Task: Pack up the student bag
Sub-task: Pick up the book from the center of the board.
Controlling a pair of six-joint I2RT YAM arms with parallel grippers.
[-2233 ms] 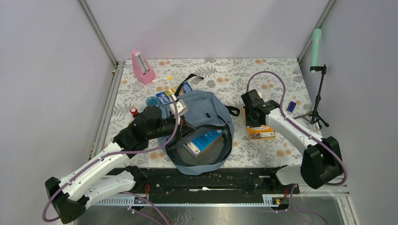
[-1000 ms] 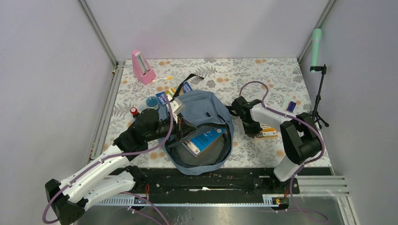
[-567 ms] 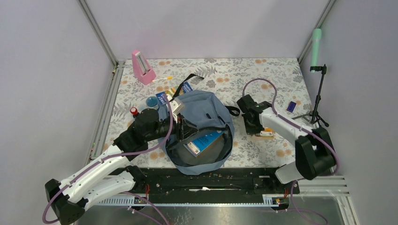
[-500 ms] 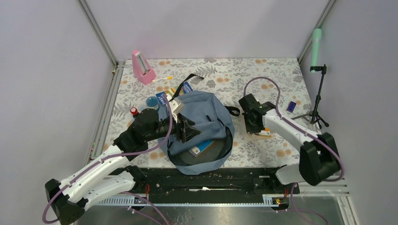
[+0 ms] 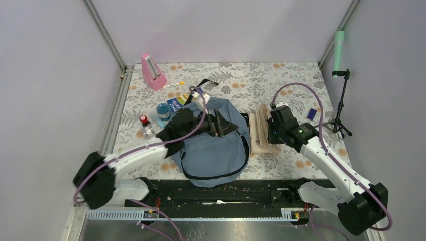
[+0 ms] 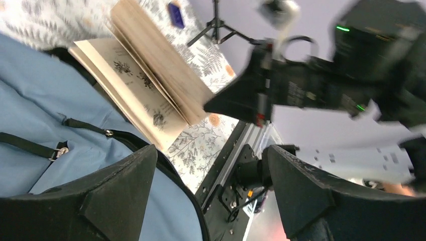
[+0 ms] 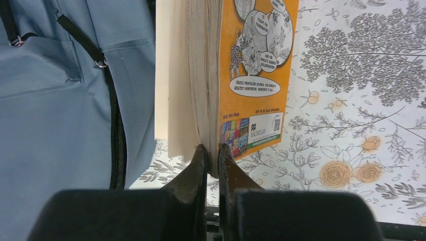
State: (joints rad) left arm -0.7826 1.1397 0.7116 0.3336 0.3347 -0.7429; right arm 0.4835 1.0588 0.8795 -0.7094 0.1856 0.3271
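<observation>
The book needs to go over for packing, so my left gripper will grab the book's long page edge (image 5: 263,120) (image 6: 154,59) next while my right gripper holds its bottom edge.
The student bag (image 5: 216,150) lies flat mid-table, grey-blue, its flap down over the opening and its dark zipper curving along the right side. My left gripper (image 5: 219,124) hovers over the bag's upper part, open, nothing between its fingers (image 6: 115,186). In the left wrist view the bag (image 6: 45,115) fills the left side. My right gripper (image 7: 213,153) is shut on the upper edge of an orange-covered book (image 7: 253,65), which stands on edge with its pages fanned, right beside the bag (image 7: 65,100). From above, the book (image 5: 260,131) sits at the bag's right rim.
A pink metronome (image 5: 152,72), a pen (image 5: 176,84), blue cards (image 5: 176,104), a blue round bottle (image 5: 163,109) and a small red-capped bottle (image 5: 144,120) lie at the back left. A green microphone on a stand (image 5: 338,45) and a small blue item (image 5: 311,114) are at the right.
My left gripper let go of the bag's flap, opened and moved over the bag; the flap dropped shut over the blue box inside. My right gripper raised the book on edge.
</observation>
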